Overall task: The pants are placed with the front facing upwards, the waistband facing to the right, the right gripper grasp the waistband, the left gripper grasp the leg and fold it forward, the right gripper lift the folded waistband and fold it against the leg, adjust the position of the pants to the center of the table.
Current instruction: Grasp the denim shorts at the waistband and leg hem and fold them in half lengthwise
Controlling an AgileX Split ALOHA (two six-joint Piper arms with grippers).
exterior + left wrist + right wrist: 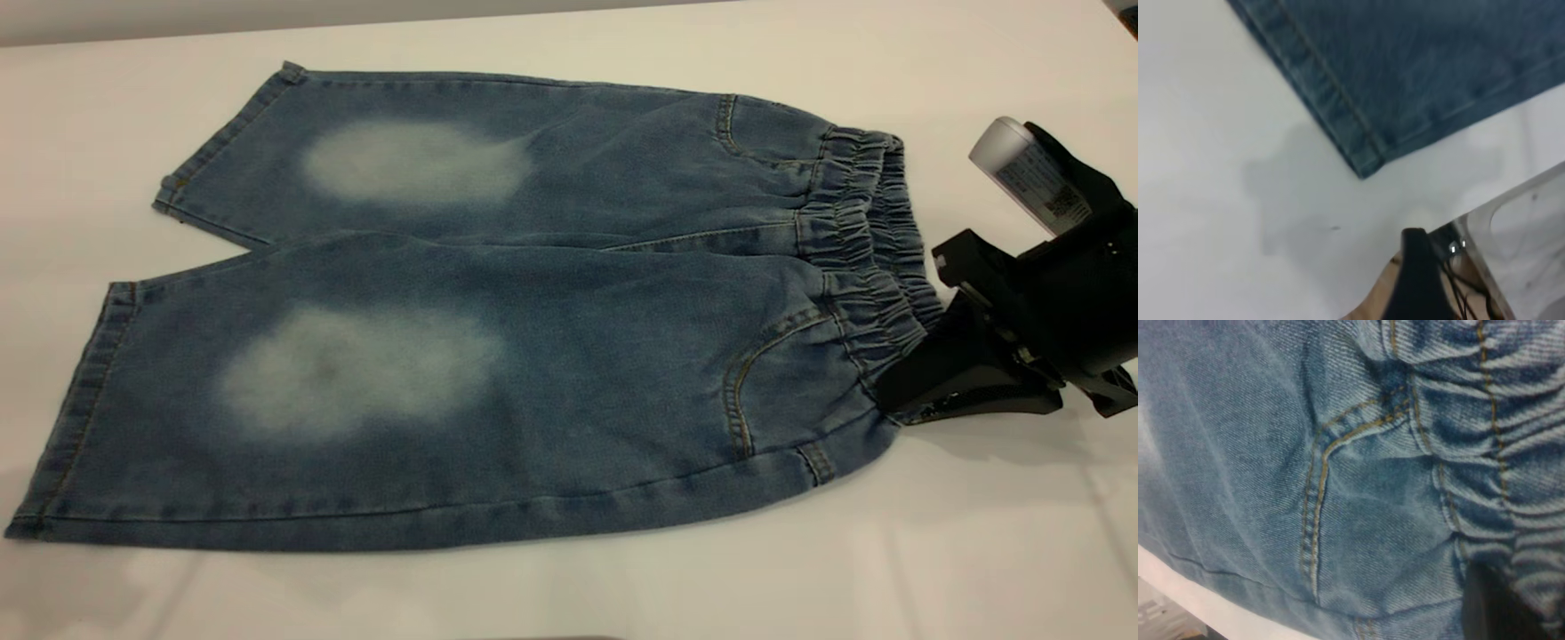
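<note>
My left gripper pinches the pants by the near leg's hem corner next, since the denim leg lies flat and slack on the tabletop.
The blue denim pants lie flat on the white table, front up, both legs pointing left with pale knee patches. The gathered waistband is at the right. My right gripper sits at the waistband's near end, shut on it. In the right wrist view a black finger rests on the ruched waistband beside the front pocket seam. A black part of my left gripper shows in the left wrist view, hovering off the near leg's hem corner, apart from it.
The table's front edge runs close under the left gripper, with cables and a pale panel below it. Bare tabletop surrounds the pants.
</note>
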